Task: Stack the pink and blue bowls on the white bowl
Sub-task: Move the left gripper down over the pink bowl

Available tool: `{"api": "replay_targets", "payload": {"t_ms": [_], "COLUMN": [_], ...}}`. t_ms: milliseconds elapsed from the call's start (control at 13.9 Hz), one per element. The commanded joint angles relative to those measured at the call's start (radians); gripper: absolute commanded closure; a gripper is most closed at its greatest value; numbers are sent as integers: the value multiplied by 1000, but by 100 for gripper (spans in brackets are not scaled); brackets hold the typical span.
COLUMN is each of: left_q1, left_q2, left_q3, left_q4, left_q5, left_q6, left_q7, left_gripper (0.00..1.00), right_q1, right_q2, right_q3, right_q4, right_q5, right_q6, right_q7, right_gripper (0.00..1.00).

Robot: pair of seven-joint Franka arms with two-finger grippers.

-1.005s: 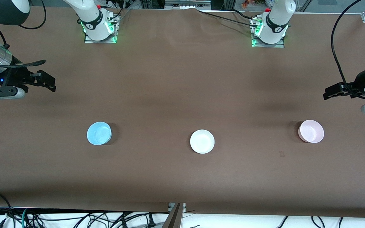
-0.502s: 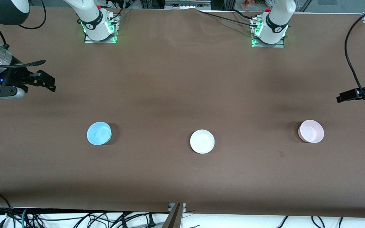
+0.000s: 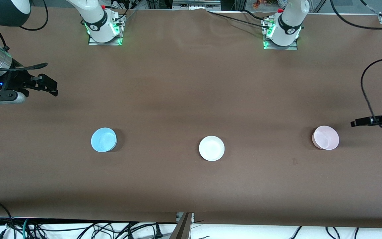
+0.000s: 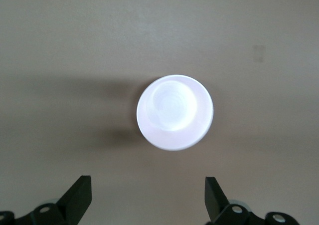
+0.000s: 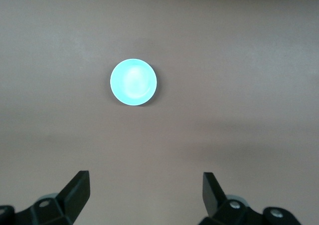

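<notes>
Next, my left gripper should grab the pink bowl by its rim [image 3: 326, 126] to stack it on the white bowl [image 3: 211, 148].
Three bowls stand in a row on the brown table. The light blue bowl [image 3: 103, 139] is toward the right arm's end, the white bowl [image 3: 211, 148] in the middle, and the pale pink bowl [image 3: 325, 137] toward the left arm's end. My left gripper [image 3: 354, 123] hangs open over bare table beside the pink bowl, at the table's end. In the left wrist view the pink bowl [image 4: 175, 112] lies ahead of the open, empty left gripper [image 4: 147, 184]. My right gripper [image 3: 52, 87] waits open over the table's other end. The blue bowl [image 5: 133, 82] lies well ahead of the right gripper [image 5: 144, 179].
The two arm bases [image 3: 104, 29] [image 3: 281, 33] stand at the table's edge farthest from the front camera. A black cable [image 3: 366, 89] hangs in a loop by the left arm. Cables [image 3: 78, 229] lie below the table's nearest edge.
The left arm has swung its gripper toward the pink bowl; it is now level with it in the front view. The right arm and all three bowls have stayed put.
</notes>
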Motion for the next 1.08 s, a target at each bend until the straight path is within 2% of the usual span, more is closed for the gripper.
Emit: {"api": "replay_targets", "payload": {"t_ms": [0, 215, 431, 861, 1005], "left_q1": [-1, 1, -1, -8, -11], "left_q2": [34, 71, 107, 134, 146], "left_q3": [4, 6, 6, 6, 6], "left_q4": [-70, -172, -189, -180, -179], "left_q5": [-65, -169, -186, -232, -243], "left_q6": [123, 298, 361, 404, 415], "left_q7": [39, 177, 198, 197, 197], "left_gripper": [0, 0, 2, 36, 37], "right_q1": [0, 0, -1, -3, -3], "right_q2": [-6, -6, -6, -6, -6], "right_q3": [1, -1, -2, -4, -4], "right_q4": [7, 5, 4, 5, 5], "right_q5": [-5, -5, -5, -5, -6], "right_q6": [-13, -15, -15, -15, -15], "right_q7": [13, 11, 8, 3, 11], "right_gripper": [0, 0, 0, 0, 0]}}
